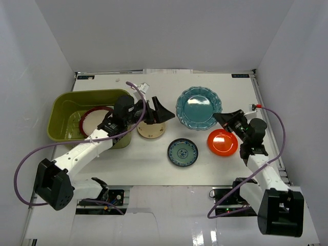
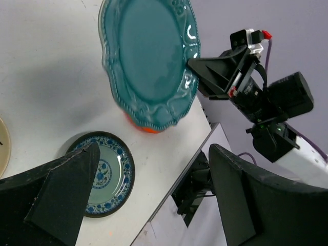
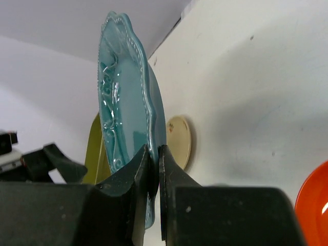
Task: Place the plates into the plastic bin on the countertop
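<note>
I should use my left gripper to take the plate over for the bin (image 1: pixel 64 105). It should grab the scalloped teal plate's free rim (image 1: pixel 180 104), opposite my right gripper.
My right gripper (image 1: pixel 221 119) is shut on the near right rim of the scalloped teal plate (image 1: pixel 199 107). In the right wrist view its jaws (image 3: pixel 155 154) pinch that rim (image 3: pixel 123 102) from both sides. My left gripper (image 1: pixel 163 113) hovers open and empty above the small beige plate (image 1: pixel 151 129). The plain orange plate (image 1: pixel 222 142) and the small blue-patterned plate (image 1: pixel 183 152) lie flat on the white countertop (image 1: pixel 230 92). The olive-green plastic bin (image 1: pixel 64 105) at the left holds a maroon-rimmed cream plate (image 1: pixel 95 120). In the left wrist view, the teal plate (image 2: pixel 148 61) overlaps the orange one (image 2: pixel 146 129).
White walls close in the countertop at the back and both sides. The left arm lies across the bin's near right corner. The table's front edge (image 2: pixel 195 154) runs close to the blue-patterned plate (image 2: pixel 105 174). A purple cable (image 1: pixel 277 123) loops beside the right arm.
</note>
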